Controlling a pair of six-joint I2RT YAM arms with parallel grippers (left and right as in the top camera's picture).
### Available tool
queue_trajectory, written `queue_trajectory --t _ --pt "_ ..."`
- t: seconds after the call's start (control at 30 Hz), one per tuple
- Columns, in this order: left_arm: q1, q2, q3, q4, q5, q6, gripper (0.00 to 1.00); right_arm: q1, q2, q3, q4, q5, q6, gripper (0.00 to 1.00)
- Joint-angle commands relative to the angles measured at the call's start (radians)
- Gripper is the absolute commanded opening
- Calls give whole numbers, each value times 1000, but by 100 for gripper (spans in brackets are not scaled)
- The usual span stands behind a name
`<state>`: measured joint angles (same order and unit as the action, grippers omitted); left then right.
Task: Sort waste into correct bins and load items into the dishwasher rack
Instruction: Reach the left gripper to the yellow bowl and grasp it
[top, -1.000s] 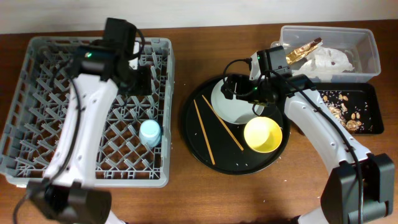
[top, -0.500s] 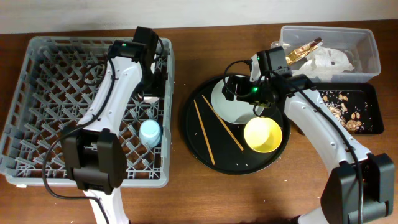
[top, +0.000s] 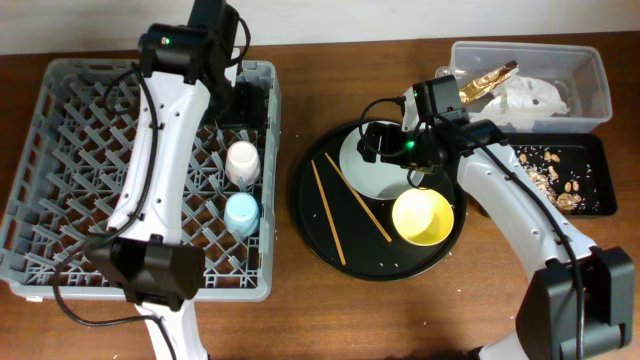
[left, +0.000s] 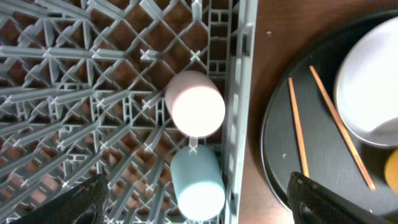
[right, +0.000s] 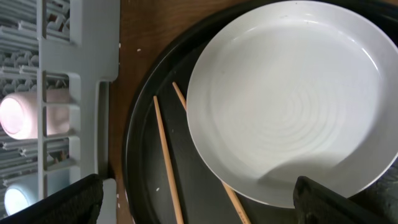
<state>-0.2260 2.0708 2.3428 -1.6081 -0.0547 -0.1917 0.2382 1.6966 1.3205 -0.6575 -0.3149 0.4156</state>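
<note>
Next, my left gripper picks up the yellow bowl (top: 422, 217) by its rim on the chopstick side to tip it sideways into the dishwasher rack.
The grey dishwasher rack (top: 80, 150) holds a pink cup (top: 241, 160) and a light blue cup (top: 241, 213) near its right wall; both also show in the left wrist view, the pink cup (left: 194, 106) and the blue cup (left: 198, 180). My left gripper (top: 245, 105) is open and empty above them. My right gripper (top: 385, 140) is open and empty over the pale grey plate (top: 375, 170), which also shows in the right wrist view (right: 292, 99). Two chopsticks (top: 328, 210) and a yellow bowl (top: 422, 217) lie on the round black tray (top: 310, 245).
The clear tub (top: 597, 70) at the back right holds the gold-brown wrapper (top: 485, 80) and white tissue (top: 535, 95). The shallow black tray (top: 590, 150) beside it holds brownish scraps (top: 550, 178). A strip of bare wood separates rack and round tray.
The pink cup now stands in the rack beside the blue cup. My left gripper has let it go and drawn back toward the rack's far edge. The right arm has not moved.
</note>
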Motion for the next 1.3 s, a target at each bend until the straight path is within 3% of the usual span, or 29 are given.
queue_trajectory --t 0.0,0.17,0.27,0.5,0.63,0.7,0.93,1.03,1.13,1.17,1.2,1.27 --pt "-36 -18 117 -47 19 -2 91 3 -94 1 -17 -13 -46 98" --pt "-198 -61 156 -16 59 -1 93 1 -407 1 -143 150 -94 99" --pt "-255 -51 152 36 59 -2 93 -69 -524 1 -225 245 -16 98" --pt "-397 32 -52 181 142 -51 93 -451 -522 1 -385 165 12 99" --pt "-534 166 -134 312 144 -123 91 -560 -505 0 -459 166 11 99" --pt "-567 238 -134 340 129 -165 79 -559 -498 0 -467 166 11 99" --pt "-625 355 -134 367 146 -205 60 -559 -497 0 -470 169 11 99" --pt "-643 369 -134 387 146 -206 44 -559 -497 0 -473 169 11 98" --pt "-643 370 -134 387 146 -206 41 -559 -497 0 -477 169 11 98" --pt "-647 370 -134 389 145 -205 31 -559 -497 0 -477 169 11 98" --pt "-651 370 -134 392 145 -205 28 -559 -497 0 -477 169 11 98" --pt "-658 370 -134 393 145 -205 28 -559 -497 0 -477 169 11 98"
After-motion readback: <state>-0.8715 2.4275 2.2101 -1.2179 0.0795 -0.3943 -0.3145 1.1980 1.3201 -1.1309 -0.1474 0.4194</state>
